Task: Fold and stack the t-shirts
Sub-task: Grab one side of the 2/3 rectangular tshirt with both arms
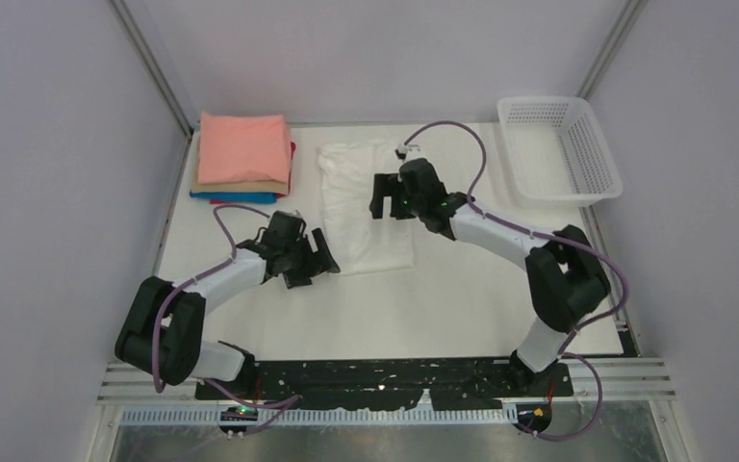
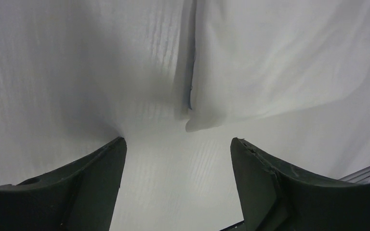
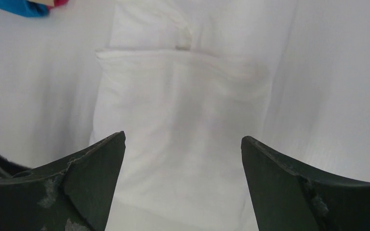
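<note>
I need the white t-shirt's near corner (image 1: 410,265) (image 3: 239,226) to fold the t-shirt's near end over. My right gripper will grab that near corner next, opposite the t-shirt's corner at my left gripper.
A white t-shirt (image 1: 366,207) lies folded into a long strip in the middle of the table. Its printed side does not show. My left gripper (image 1: 318,265) is open beside the strip's near left corner. In the left wrist view the shirt's corner (image 2: 270,67) lies just ahead of the open left gripper (image 2: 178,144), with bare table between the jaws. My right gripper (image 1: 392,204) hangs open over the strip's right side. The right wrist view has the shirt (image 3: 183,101) filling the gap of the right gripper (image 3: 183,142). A folded stack (image 1: 243,154) sits back left: salmon-pink on top, then tan, blue and magenta.
A white mesh basket (image 1: 560,149) stands at the back right corner. Grey walls close in the table (image 1: 443,308) on three sides. The blue and magenta edges of the stack (image 3: 24,6) show at the top left of the right wrist view.
</note>
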`<state>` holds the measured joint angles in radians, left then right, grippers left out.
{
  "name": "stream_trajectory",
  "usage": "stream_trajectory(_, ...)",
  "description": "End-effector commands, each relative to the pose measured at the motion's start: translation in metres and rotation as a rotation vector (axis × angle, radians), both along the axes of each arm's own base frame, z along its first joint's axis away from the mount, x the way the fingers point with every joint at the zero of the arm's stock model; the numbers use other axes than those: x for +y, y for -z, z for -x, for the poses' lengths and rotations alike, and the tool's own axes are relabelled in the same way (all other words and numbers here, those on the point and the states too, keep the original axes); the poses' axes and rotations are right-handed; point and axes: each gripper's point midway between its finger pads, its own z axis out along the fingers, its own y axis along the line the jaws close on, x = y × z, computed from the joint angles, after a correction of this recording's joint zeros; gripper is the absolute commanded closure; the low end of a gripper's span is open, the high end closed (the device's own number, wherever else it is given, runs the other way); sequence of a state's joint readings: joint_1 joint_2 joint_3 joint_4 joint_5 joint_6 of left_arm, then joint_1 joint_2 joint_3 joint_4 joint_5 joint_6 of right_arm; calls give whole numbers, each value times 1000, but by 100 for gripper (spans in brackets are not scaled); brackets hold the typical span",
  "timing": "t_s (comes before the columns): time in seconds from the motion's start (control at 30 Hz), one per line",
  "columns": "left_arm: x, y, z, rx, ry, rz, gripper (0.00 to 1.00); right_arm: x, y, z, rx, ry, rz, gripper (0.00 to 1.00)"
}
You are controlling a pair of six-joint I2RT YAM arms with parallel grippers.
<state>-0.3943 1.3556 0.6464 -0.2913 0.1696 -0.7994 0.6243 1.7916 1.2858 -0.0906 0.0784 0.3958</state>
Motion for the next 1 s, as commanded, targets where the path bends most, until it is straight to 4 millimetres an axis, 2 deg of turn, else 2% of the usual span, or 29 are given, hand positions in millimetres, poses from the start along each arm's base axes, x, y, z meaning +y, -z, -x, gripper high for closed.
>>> stream_trajectory(0.0, -24, -6, -22, -25, 1, 56, 25, -35, -12, 44, -25, 72, -76, 5)
stream_trajectory(0.1, -35, 0, -26, 3, 12, 82, 48, -55, 10, 74, 27, 85, -74, 5)
stream_trajectory(0.17, -38, 5, -24, 18, 24, 79, 62, -66, 18, 83, 53, 124, -72, 5)
stream_trajectory(0.27, -41, 10, -16, 33, 38, 68, 75, -72, 25, 96, 91, 130, -75, 5)
stream_trajectory(0.37, -39, 16, -12, 39, 35, 50, 100, -71, 36, 106, 126, 118, -102, 5)
stream_trajectory(0.5, -37, 18, -15, 33, 31, 35, 100, -66, 50, 111, 173, 107, -112, 1)
stream_trajectory(0.63, -35, 16, -15, 15, 29, 27, 100, -67, 67, 112, 211, 124, -89, 9)
stream_trajectory(0.83, -34, 11, -17, -4, 31, 22, 100, -72, 90, 114, 263, 157, -50, 32)
stream_trajectory(0.93, -34, 12, -17, -4, 33, 20, 100, -66, 99, 118, 299, 137, -67, 44)
stream_trajectory(0.97, -34, 11, -17, -6, 33, 20, 100, -63, 98, 116, 290, 131, -83, 51)
